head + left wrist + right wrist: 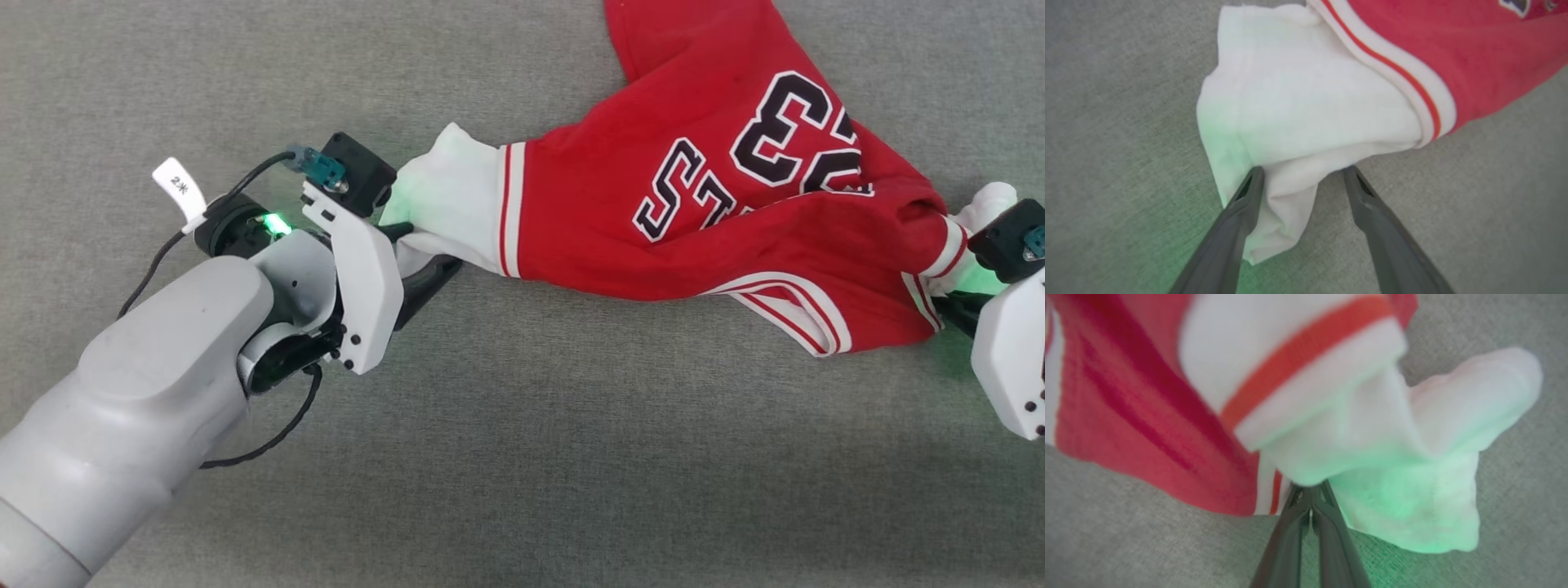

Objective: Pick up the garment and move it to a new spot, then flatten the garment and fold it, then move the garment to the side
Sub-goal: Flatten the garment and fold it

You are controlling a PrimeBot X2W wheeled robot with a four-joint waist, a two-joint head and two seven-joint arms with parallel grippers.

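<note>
My left gripper grabs the garment (718,220) by the white sleeve's lower edge (419,256) next. The white sleeve lies spread on the grey cloth while a loose fold bunches up below.
The garment (718,220), a red jersey with black white-outlined lettering, lies crumpled and stretched sideways across the grey cloth surface. Its white left sleeve (1306,102) reaches my left gripper (1303,173), which stands open with its two fingers wide apart, astride the sleeve's lower edge. In the head view that left gripper (420,253) sits at the sleeve's end. My right gripper (1310,490) is shut on the garment where the other white sleeve (1412,477) meets the striped trim. It shows at the head view's right edge as right gripper (947,304).
A grey fabric surface (522,457) spreads under everything, with open room in front of and left of the jersey. A black cable (269,433) with a white tag (181,189) loops around my left wrist.
</note>
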